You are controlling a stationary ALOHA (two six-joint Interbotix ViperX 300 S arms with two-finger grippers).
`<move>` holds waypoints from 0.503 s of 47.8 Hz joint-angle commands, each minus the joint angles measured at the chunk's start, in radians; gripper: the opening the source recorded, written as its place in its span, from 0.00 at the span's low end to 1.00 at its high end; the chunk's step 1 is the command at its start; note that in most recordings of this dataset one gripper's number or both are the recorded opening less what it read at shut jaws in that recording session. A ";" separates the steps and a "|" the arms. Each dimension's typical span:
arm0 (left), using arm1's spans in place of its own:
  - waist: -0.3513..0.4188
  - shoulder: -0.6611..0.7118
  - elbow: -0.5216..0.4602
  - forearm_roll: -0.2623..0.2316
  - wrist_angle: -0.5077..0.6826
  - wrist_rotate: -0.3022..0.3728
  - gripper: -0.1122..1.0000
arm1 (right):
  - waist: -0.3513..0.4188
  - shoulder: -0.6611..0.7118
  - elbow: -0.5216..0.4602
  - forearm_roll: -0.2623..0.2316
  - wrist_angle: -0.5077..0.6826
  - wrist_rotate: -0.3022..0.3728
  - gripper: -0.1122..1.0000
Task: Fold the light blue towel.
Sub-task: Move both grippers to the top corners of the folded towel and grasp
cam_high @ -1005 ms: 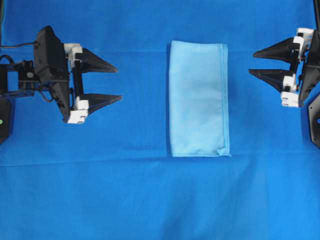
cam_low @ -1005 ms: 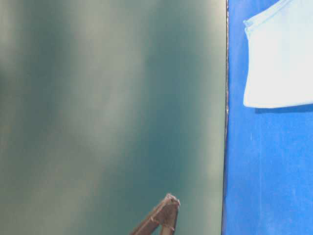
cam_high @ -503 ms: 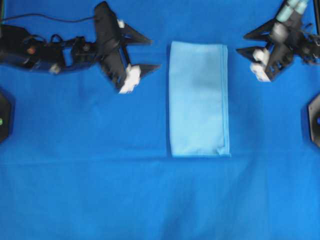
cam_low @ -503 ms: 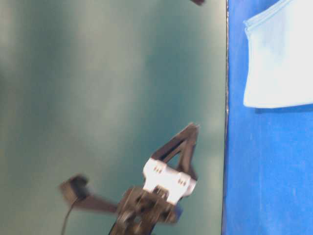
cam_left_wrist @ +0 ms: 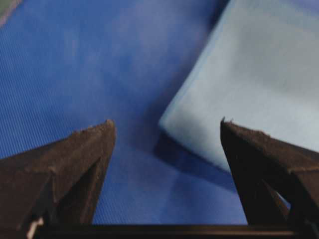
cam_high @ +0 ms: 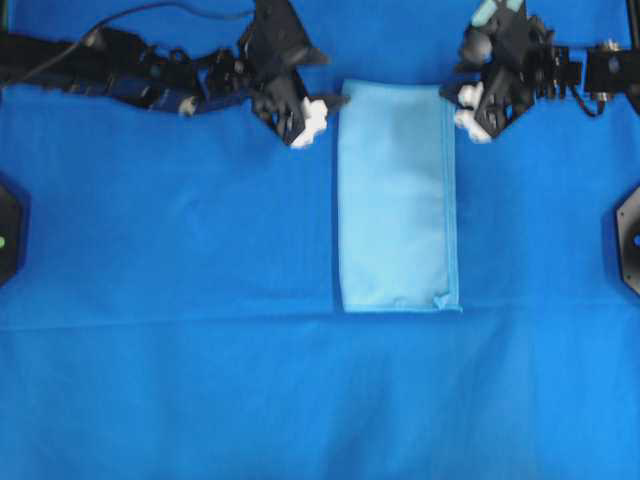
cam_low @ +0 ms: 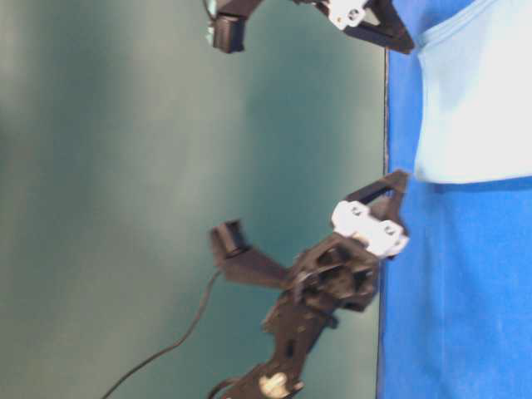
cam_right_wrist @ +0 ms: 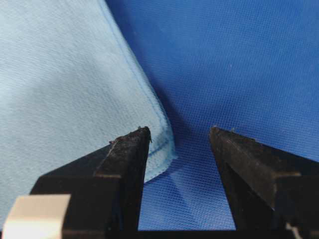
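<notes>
I need to grip the light blue towel (cam_high: 398, 195) by its hem at the towel's corner (cam_high: 441, 90) with my right gripper next. Then I can fold the towel over itself.
The light blue towel (cam_high: 398, 195) lies flat on the blue table covering, folded into a tall rectangle. My left gripper (cam_high: 328, 82) is open at the towel's far left corner. In the left wrist view (cam_left_wrist: 166, 124) that corner of the towel (cam_left_wrist: 249, 74) lies between the two fingers. My right gripper (cam_high: 452, 88) is open at the far right corner. In the right wrist view (cam_right_wrist: 179, 130) the hemmed corner of the towel (cam_right_wrist: 65, 89) sits just by the left finger (cam_right_wrist: 124, 169). Neither gripper holds anything. The towel also shows in the table-level view (cam_low: 474, 100).
The royal-blue table covering (cam_high: 200, 380) spans the whole table, with a crease line under the towel's near edge. Black base fixtures sit at the left edge (cam_high: 8, 235) and the right edge (cam_high: 630, 235). A cable trails behind the left arm (cam_high: 120, 75).
Both arms have swung from the table's sides up and inward to the towel's two far corners. Both stay open. The towel has not moved.
</notes>
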 commanded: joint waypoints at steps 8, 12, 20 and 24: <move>0.037 0.046 -0.064 0.003 -0.008 0.002 0.80 | -0.038 0.046 -0.015 -0.003 -0.044 -0.005 0.61; 0.035 0.066 -0.078 0.003 -0.002 0.002 0.74 | -0.038 0.057 -0.015 -0.003 -0.058 -0.005 0.61; 0.003 0.078 -0.084 0.005 0.015 0.018 0.43 | -0.026 0.058 -0.008 -0.003 -0.071 -0.005 0.50; -0.017 0.077 -0.077 0.005 0.025 0.040 0.27 | -0.011 0.058 -0.002 -0.003 -0.071 -0.003 0.32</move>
